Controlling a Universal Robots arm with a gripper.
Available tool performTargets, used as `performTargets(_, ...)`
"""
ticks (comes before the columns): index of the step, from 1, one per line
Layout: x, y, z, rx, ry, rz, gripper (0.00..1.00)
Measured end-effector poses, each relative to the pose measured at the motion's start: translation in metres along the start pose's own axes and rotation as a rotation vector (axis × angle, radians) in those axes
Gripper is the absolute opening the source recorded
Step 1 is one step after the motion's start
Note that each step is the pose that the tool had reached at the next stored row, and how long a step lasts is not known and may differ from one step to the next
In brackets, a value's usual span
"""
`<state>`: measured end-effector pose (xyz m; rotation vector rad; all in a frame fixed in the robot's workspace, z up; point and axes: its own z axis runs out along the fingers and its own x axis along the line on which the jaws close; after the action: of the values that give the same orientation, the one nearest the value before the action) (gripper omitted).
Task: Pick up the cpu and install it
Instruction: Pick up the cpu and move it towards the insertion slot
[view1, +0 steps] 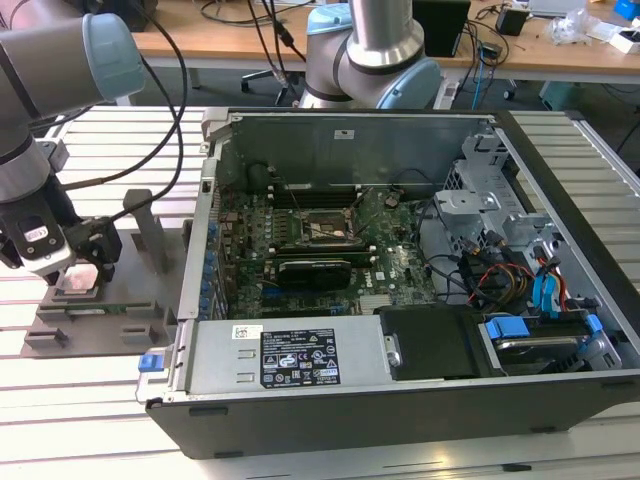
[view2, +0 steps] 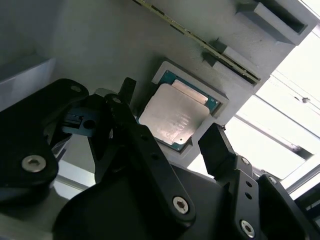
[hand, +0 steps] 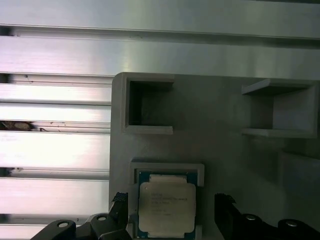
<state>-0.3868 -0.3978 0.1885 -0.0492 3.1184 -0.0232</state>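
The cpu's ends are hugged by the tray's raised corners, so my gripper will next take hold of the cpu by its exposed side edges, where the tray's hollow is open.
The cpu (hand: 166, 207) is a small square chip with a silver-grey top plate. It lies flat in a square recess of the grey holder tray (hand: 225, 110). My gripper (hand: 172, 206) hangs just above it, open, with one black finger (hand: 119, 206) on each side and a gap to the chip on both. In the second wrist view the cpu (view2: 172, 116) again sits between the two fingers (view2: 216, 142), untouched. In the exterior view the gripper (view1: 85, 265) is low over the tray (view1: 90, 312) at the exterior view's left, outside the computer case.
The open computer case (view1: 400, 400) lies to the exterior view's right of the tray, with the motherboard's black socket frame (view1: 322, 232) near its middle. Upright grey tray posts (view1: 150, 235) stand beside the gripper. Cables and drive bays (view1: 530, 290) fill the case's right side. The slatted metal table (view1: 90, 420) lies underneath.
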Motion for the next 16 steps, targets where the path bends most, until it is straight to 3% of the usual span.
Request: performTargets(16, 0.0001, 0.0001, 0.0063, -0.0001, -0.0001, 0.0, 0.78)
